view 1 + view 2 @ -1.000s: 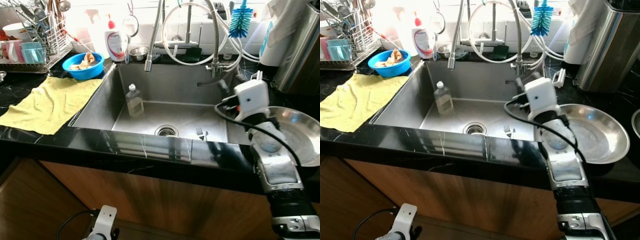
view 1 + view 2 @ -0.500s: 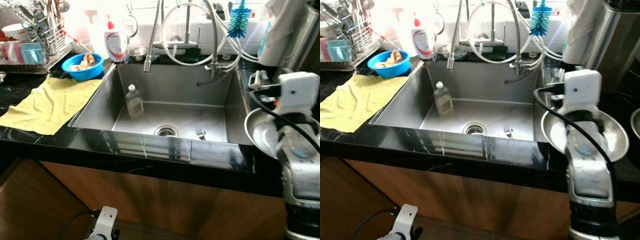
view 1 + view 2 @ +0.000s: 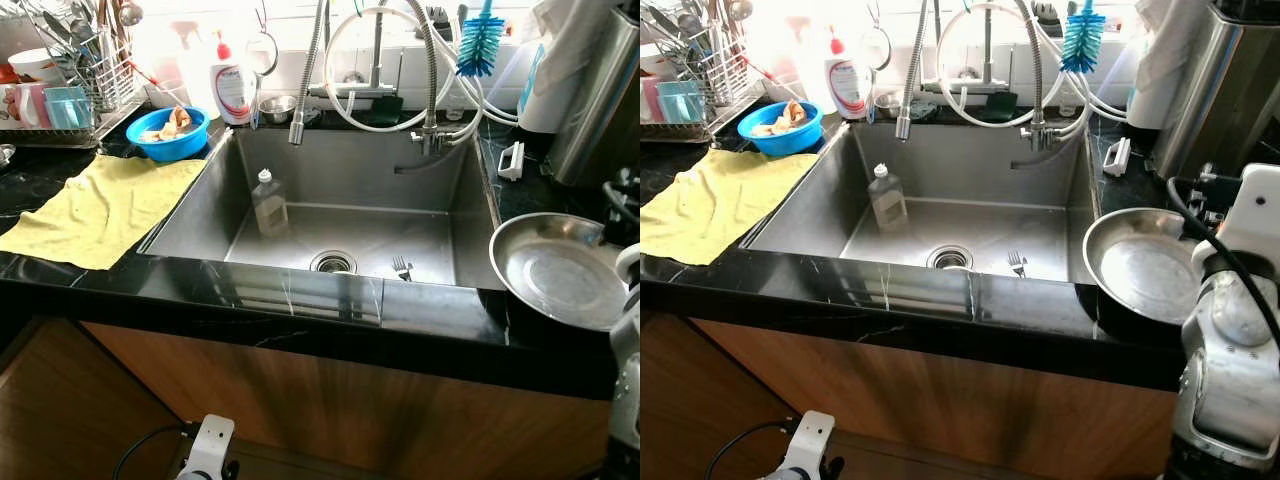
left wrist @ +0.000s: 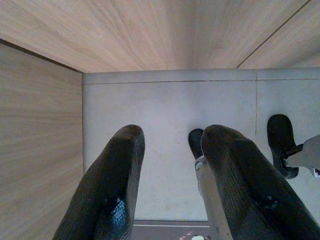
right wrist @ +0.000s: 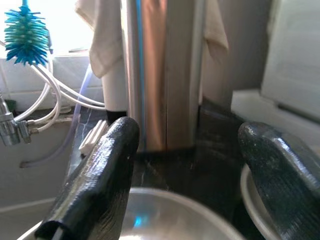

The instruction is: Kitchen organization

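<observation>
The right gripper grips the steel bowl by its thin rim (image 3: pixel 509 287) next, since the bowl spreads much wider than my open fingers.
A wide steel bowl (image 3: pixel 560 270) rests on the black counter to the right of the sink (image 3: pixel 340 150). My right arm (image 3: pixel 1235 300) rises at the far right edge, beside that bowl. In the right wrist view my right gripper (image 5: pixel 187 130) is open just above the bowl's rim (image 5: pixel 165 210), with nothing between its fingers (image 5: pixel 100 180), and faces a tall steel canister (image 5: pixel 160 75). A clear plastic bottle (image 3: pixel 268 203) stands in the sink, and a fork (image 3: pixel 402 267) lies near the drain. My left gripper (image 4: pixel 172 135) hangs open low over the floor.
A yellow cloth (image 3: pixel 100 205) lies on the left counter. Behind it are a blue bowl (image 3: pixel 168 130), a dish rack (image 3: pixel 70 90) and a soap bottle (image 3: pixel 231 88). Faucet hoses (image 3: pixel 400 70) and a blue brush (image 3: pixel 478 42) hang over the sink's back.
My right arm has swung from the sink's right side, past the steel bowl, to the far right edge. The bowl is now uncovered. The left arm has not moved.
</observation>
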Robot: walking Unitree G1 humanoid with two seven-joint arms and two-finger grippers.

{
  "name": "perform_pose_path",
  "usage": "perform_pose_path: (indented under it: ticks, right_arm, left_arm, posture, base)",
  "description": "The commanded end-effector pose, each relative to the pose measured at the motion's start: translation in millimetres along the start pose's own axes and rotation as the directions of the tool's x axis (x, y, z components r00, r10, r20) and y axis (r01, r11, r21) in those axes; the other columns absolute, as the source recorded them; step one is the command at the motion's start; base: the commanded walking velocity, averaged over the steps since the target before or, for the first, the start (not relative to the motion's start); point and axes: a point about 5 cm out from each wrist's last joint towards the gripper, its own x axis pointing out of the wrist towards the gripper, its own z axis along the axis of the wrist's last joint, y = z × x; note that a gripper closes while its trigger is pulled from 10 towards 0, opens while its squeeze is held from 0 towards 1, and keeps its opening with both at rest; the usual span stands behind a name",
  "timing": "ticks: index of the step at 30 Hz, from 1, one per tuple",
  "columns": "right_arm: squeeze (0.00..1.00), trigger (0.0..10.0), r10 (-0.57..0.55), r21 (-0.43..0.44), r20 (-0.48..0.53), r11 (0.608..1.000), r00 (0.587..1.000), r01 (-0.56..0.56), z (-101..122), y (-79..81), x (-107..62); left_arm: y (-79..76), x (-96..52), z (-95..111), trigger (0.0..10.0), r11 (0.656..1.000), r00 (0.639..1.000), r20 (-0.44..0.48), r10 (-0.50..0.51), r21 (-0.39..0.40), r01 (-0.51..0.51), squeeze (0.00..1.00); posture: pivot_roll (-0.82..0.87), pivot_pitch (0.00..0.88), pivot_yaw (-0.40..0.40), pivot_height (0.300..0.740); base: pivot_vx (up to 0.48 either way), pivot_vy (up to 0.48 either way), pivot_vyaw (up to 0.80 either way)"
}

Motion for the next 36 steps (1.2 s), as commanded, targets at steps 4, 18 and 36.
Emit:
perform_pose_path:
  ticks: [4, 18, 36]
  right_arm:
    - [0.00, 10.0, -0.026, 0.070, -0.045, 0.997, 0.999, 0.029, -0.2, 1.0, -11.9]
    - [0.00, 10.0, 0.054, 0.065, -0.126, 0.997, 0.991, -0.047, -5.4, -0.9, -21.4]
    - [0.00, 10.0, 0.674, -0.248, -0.234, 0.655, 0.700, -0.714, -2.5, 72.2, -33.1]
  left_arm:
    - [4.9, -0.6, -1.1, 10.0, 1.000, 1.000, -0.009, 0.013, 0.003, -0.013, 0.00]
    - [5.6, -0.5, -0.1, 10.0, 1.000, 1.000, -0.009, 0.011, 0.009, -0.011, 0.00]
    - [5.4, -0.3, 0.3, 10.0, 1.000, 1.000, -0.007, 0.015, 0.003, -0.015, 0.00]
  posture:
    - [-0.20, 0.000, 0.071, 0.740]
    - [-0.21, 0.000, 0.075, 0.740]
    - [-0.20, 0.000, 0.075, 0.740]
  base:
    - [0.000, 0.000, 0.00]
    - [0.000, 0.000, 0.00]
    - [0.000, 0.000, 0.00]
